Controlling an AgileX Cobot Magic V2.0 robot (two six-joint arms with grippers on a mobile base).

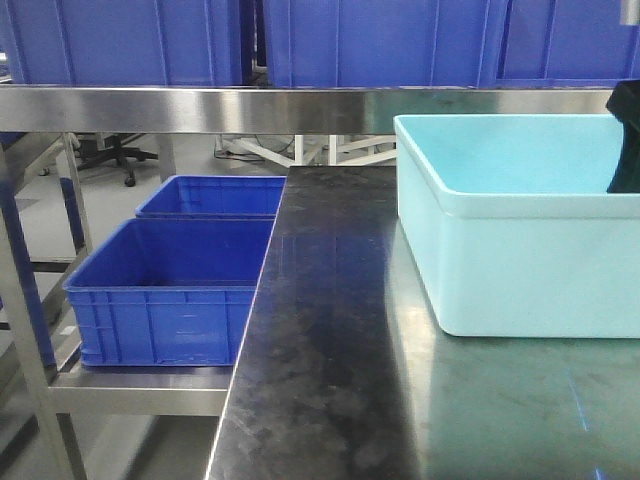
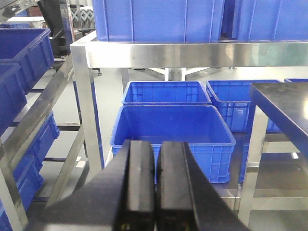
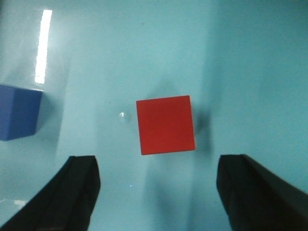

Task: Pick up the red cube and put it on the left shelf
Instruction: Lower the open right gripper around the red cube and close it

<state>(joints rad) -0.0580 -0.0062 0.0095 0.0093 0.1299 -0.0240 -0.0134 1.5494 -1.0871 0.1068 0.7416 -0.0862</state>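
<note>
I should next grab the opposite sides of the cube with my right gripper to place the red cube point(image 3: 165, 124) on the left shelf.
The red cube point(image 3: 165, 124) lies on the pale teal floor of the bin in the right wrist view. My right gripper point(image 3: 156, 166) hangs above it, open, the cube just ahead of the gap between its dark fingers point(image 3: 77, 192). In the front view the right arm point(image 1: 628, 140) shows only as a dark shape dipping into the light teal bin point(image 1: 520, 262); the cube is hidden there. My left gripper point(image 2: 157, 149) is shut with nothing in it, facing the left shelf point(image 2: 163, 50) of steel and its blue crates.
A blue cube point(image 3: 18, 111) sits left of the red one in the bin. Blue crates point(image 1: 170, 295) stand on the lower shelf left of the steel table point(image 1: 320, 380). More blue crates point(image 1: 380, 40) line the upper shelf above a steel rail.
</note>
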